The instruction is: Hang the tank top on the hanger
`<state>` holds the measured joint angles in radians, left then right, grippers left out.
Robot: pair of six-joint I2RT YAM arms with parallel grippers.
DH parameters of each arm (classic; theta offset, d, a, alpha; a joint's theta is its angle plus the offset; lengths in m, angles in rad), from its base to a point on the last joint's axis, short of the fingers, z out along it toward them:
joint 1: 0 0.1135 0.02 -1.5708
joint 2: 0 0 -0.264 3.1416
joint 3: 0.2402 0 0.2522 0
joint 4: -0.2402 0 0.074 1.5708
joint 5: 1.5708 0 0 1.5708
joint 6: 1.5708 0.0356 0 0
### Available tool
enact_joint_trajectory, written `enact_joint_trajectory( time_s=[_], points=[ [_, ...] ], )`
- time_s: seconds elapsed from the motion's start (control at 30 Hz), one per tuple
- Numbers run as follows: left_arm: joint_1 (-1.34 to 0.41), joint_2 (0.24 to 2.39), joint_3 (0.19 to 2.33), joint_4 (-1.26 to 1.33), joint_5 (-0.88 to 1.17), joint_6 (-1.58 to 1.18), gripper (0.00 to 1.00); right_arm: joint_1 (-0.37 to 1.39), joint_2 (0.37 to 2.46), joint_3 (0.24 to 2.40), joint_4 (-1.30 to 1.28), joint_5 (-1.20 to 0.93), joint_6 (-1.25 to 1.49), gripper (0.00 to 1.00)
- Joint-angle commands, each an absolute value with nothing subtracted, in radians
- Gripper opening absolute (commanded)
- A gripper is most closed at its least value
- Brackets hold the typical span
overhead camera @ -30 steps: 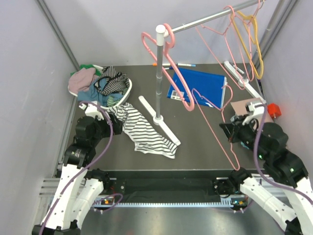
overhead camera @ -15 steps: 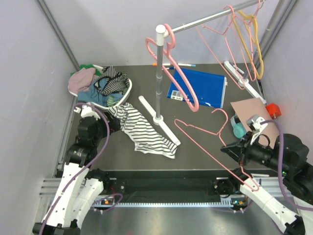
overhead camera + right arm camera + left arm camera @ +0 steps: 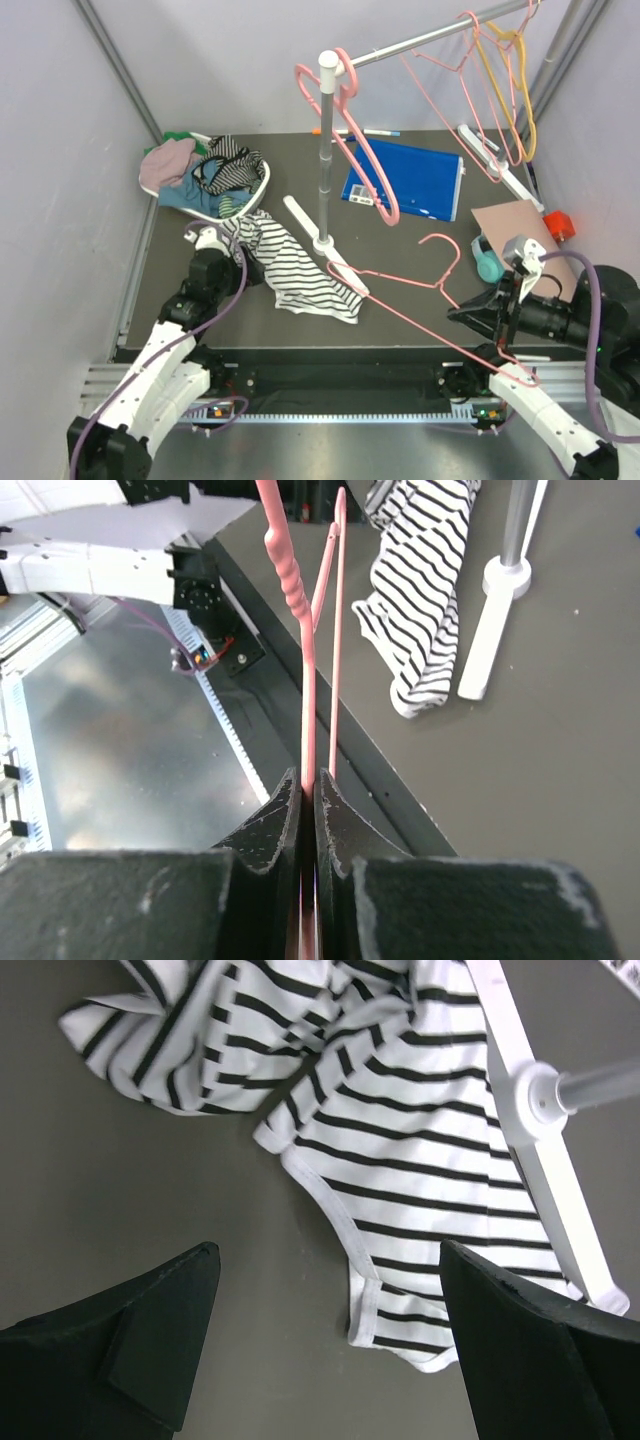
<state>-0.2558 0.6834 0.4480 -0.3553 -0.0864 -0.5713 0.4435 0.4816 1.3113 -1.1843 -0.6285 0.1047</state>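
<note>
My left gripper is going to grab the tank top by its white-trimmed edge (image 3: 273, 288) (image 3: 350, 1246) next, to lift the opening so the hanger's tip can slide inside.
The tank top (image 3: 292, 266), white with thin black stripes, lies crumpled on the dark table left of the rack's base; it also shows in the left wrist view (image 3: 400, 1150) and the right wrist view (image 3: 425, 580). My left gripper (image 3: 325, 1345) is open and empty, just above the table beside the top's lower hem, at the top's left edge in the top view (image 3: 238, 262). My right gripper (image 3: 476, 318) is shut on the thin pink hanger (image 3: 420, 285), held high over the table's front right, its tip reaching toward the top. The hanger's wire (image 3: 308, 670) runs up from between the jaws.
A white rack base (image 3: 325, 245) with a grey pole stands mid-table; thick pink, thin pink and yellow hangers (image 3: 520, 90) hang from its rod. A basket of clothes (image 3: 205, 175) sits back left. A blue folder (image 3: 410, 180), brown card (image 3: 515, 225) and teal tape roll (image 3: 487, 262) lie right.
My right gripper swung the pink hanger down and left, from upright at the right side to nearly flat over the front table. My left gripper moved down toward the tank top's edge.
</note>
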Motion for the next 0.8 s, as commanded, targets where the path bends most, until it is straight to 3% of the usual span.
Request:
enact_joint_trajectory(
  time_s=[0.0, 0.37, 0.77],
  points=[
    [-0.36, 0.716, 0.431, -0.252, -0.155, -0.564, 0.95, 0.388, 0.551, 1.342, -1.049, -0.75, 0.074, 0.0],
    [-0.492, 0.788, 0.342, -0.141, -0.127, -0.598, 0.87, 0.337, 0.646, 1.384, -0.901, -0.828, 0.1, 0.0],
    [-0.574, 0.914, 0.322, -0.063, -0.117, -0.62, 0.59, 0.337, 0.675, 1.368, -0.838, -0.834, 0.118, 0.0]
  ],
)
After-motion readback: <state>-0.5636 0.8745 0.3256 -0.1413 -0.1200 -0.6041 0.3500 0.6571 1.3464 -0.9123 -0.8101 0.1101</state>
